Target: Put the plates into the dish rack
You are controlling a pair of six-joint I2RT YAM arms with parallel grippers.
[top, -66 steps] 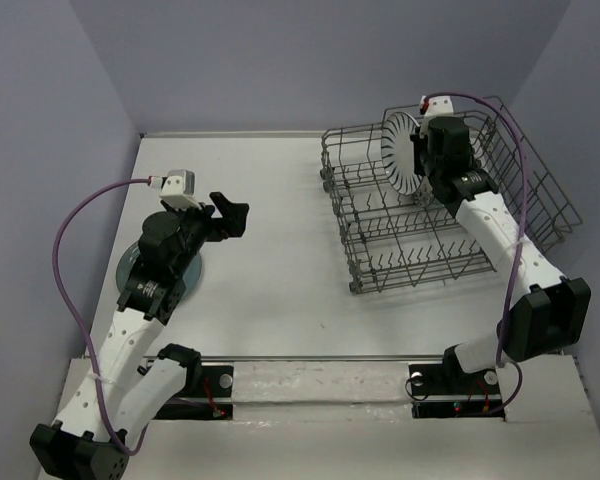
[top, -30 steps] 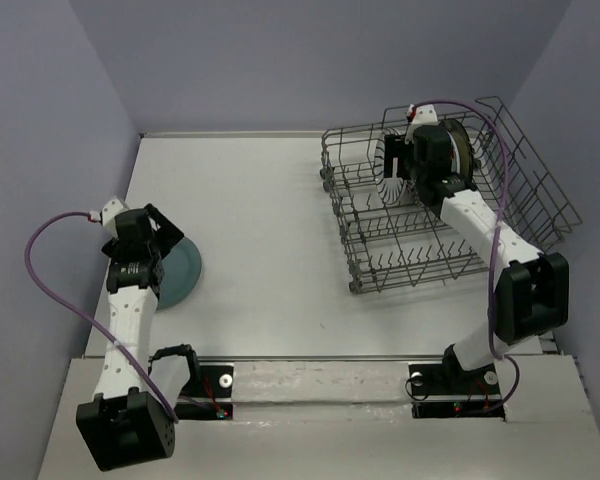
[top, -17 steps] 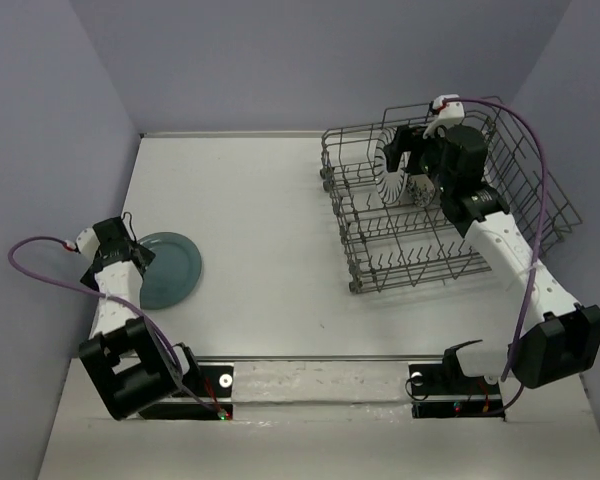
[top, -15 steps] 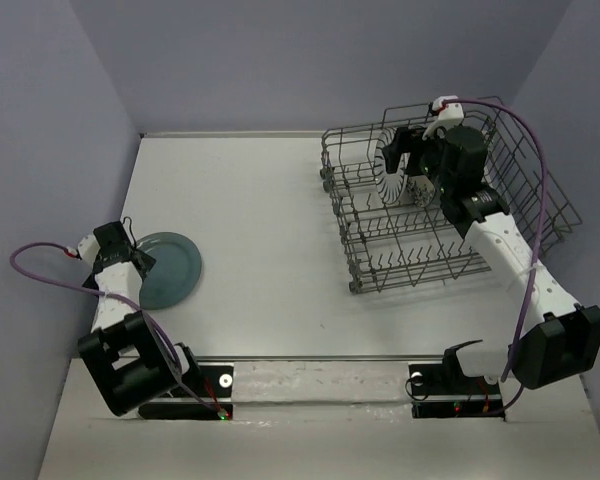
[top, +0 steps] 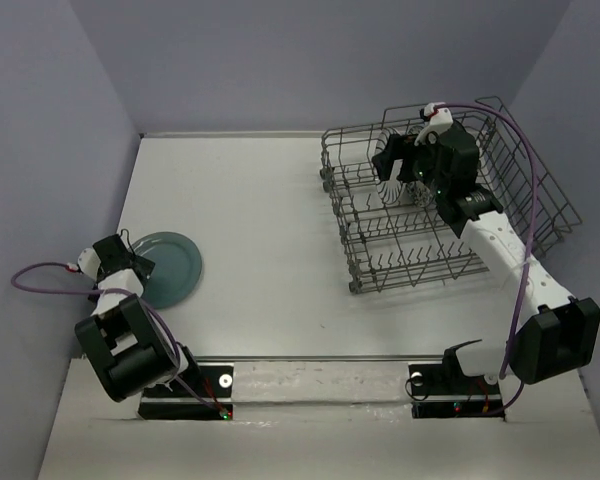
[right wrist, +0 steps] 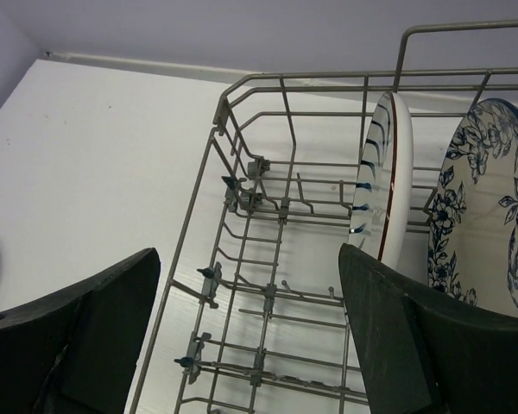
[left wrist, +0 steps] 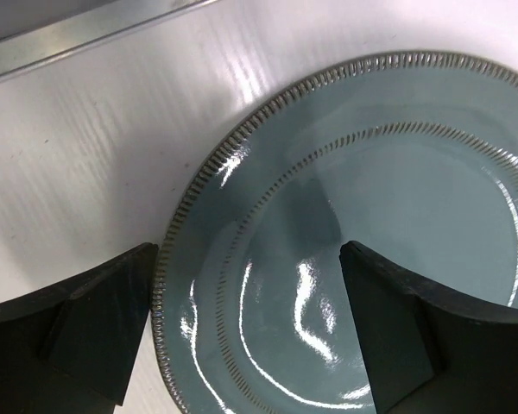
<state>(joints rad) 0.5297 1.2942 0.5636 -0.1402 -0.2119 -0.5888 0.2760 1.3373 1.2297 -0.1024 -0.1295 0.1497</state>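
My left gripper grabs the teal plate (left wrist: 354, 216) by its ribbed rim (left wrist: 173, 230) next, and the plate's opposite rim stays free for my right gripper.
A plain teal plate (top: 170, 268) lies flat on the table at the left. My left gripper (top: 132, 262) is low at its left edge and open. In the left wrist view its jaws straddle the ribbed rim of the teal plate (left wrist: 354, 216), one finger (left wrist: 95, 323) over the table and the other over the glaze. The dish rack (top: 370, 262) stands at the back right. In it a blue-and-white striped plate (right wrist: 382, 185) and a blue floral plate (right wrist: 488, 211) stand upright side by side. My right gripper (top: 388, 163) hovers open above them, holding nothing.
Purple walls close in the table at the left, back and right. The rack's tall wire sides (top: 540, 180) rise around my right arm. Rows of upright tines (right wrist: 276, 285) fill the rack's floor in front of the two plates.
My left arm has folded back and dropped to the teal plate's left edge. My right gripper has let go of the striped plate, opened wider and shifted left above the rack.
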